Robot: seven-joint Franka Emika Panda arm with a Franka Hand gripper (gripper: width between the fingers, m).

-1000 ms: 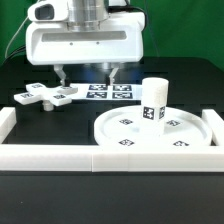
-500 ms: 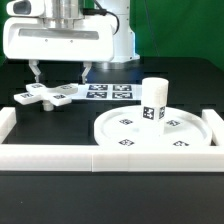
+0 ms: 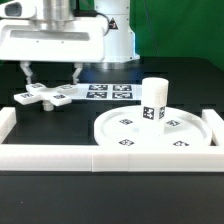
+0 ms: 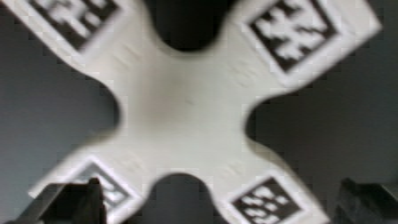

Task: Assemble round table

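Note:
My gripper grabs the white cross-shaped piece by its narrow middle (image 3: 46, 93) (image 4: 183, 105) next, to set it onto the upright thick cylinder.
The white cross-shaped piece (image 3: 45, 96) sits on a short white post above the black table at the exterior view's left, its arms tagged. My gripper (image 3: 51, 76) hangs open right above it, one finger on each side. In the wrist view the cross (image 4: 187, 105) fills the frame, and my dark fingertips (image 4: 68, 205) stand wide apart at its two sides. The large round rimmed disc (image 3: 155, 136) lies at the exterior view's right, with the short thick cylinder (image 3: 153, 103) standing upright on it.
The marker board (image 3: 110, 91) lies flat behind the cross, toward the middle. Long white border blocks (image 3: 100, 156) run along the front edge, and another (image 3: 5, 122) stands at the exterior view's left.
My gripper has moved toward the exterior view's left, from above the marker board to above the cross-shaped piece. It stays open. The parts have not moved.

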